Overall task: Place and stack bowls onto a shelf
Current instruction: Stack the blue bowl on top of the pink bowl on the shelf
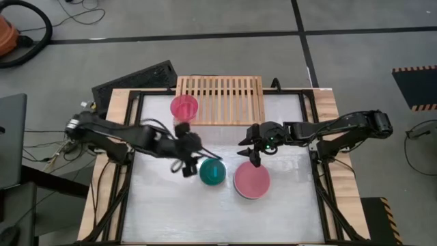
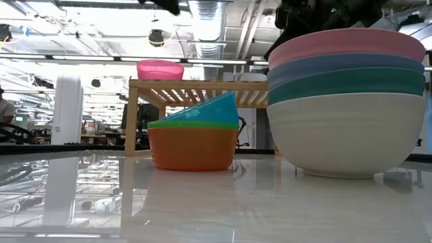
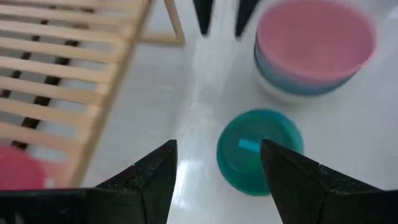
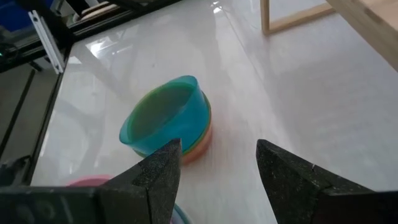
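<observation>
My left gripper needs to stack the cyan bowl in the magenta bowl [image 1: 184, 107] on the shelf, so next it needs to grab the cyan bowl by its rim [image 1: 203, 165].
A magenta bowl [image 1: 184, 107] stands on the left end of the light-wood shelf [image 1: 225, 100] at the table's far side. A small stack sits mid-table: an orange bowl [image 2: 192, 150], a green one [image 2: 192, 124], and a cyan bowl [image 2: 209, 109] lying tilted in it. To its right stands the large stack [image 2: 347, 101], with the pink bowl [image 1: 252, 180] on top, then blue, teal and cream. My left gripper [image 1: 188, 165] hovers open just left of the small stack [image 3: 258, 149]. My right gripper [image 1: 249, 156] stands open just behind the large stack, touching nothing.
A black keyboard [image 1: 136, 78] lies off the table's far left corner. The shelf's slatted top [image 3: 68, 68] is bare right of the magenta bowl [image 3: 18, 171]. Bare white table lies toward the near edge [image 1: 218, 219].
</observation>
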`<state>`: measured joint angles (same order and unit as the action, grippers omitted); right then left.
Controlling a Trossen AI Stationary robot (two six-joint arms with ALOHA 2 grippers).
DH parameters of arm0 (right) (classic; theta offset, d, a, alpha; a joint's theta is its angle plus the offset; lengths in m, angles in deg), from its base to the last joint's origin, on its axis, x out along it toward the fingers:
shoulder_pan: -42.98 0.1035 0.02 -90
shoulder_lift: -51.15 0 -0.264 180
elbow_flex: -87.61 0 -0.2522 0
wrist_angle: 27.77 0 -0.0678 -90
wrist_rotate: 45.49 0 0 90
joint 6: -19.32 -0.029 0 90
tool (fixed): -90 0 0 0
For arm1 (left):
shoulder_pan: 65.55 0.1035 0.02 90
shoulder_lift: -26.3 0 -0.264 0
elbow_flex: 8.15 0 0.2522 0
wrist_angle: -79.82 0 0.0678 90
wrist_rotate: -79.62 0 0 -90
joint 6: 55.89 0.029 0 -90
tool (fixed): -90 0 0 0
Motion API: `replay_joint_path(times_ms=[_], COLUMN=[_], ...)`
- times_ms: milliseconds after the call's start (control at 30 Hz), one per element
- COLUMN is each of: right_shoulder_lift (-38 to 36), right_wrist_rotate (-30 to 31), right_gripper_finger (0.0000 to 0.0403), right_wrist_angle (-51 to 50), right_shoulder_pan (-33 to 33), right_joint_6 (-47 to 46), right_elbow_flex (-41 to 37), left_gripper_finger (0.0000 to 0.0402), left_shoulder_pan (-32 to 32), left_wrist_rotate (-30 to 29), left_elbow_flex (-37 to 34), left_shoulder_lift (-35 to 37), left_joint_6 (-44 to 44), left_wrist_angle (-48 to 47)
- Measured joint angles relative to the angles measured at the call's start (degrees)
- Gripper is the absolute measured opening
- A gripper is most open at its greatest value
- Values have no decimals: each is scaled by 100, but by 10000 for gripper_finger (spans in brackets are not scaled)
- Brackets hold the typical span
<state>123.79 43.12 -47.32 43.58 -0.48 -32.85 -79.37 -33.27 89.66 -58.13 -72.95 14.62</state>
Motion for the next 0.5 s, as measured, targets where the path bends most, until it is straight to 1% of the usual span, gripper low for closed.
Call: replay_joint_path(times_ms=[167,233,367,500], right_shoulder_lift=[0,0,0,0], right_wrist_rotate=[1,0,0,-2], right_gripper_finger=[234,234,234,234], right_wrist_angle=[-19,-41,-71,-71], right_shoulder_pan=[2,13,31,70], right_joint_6=[-30,-86,-127,-138], right_elbow_flex=[0,0,0,0], left_gripper_finger=[215,215,215,215], left_shoulder_pan=[67,138,378,589], left_wrist_rotate=[370,535,1091,1307], left_elbow_flex=[-387,-673,-1363,-1771], left_shoulder_lift=[-442,-476,-427,-488], left_joint_6=[328,469,532,517], left_wrist_angle=[533,929,1942,2478])
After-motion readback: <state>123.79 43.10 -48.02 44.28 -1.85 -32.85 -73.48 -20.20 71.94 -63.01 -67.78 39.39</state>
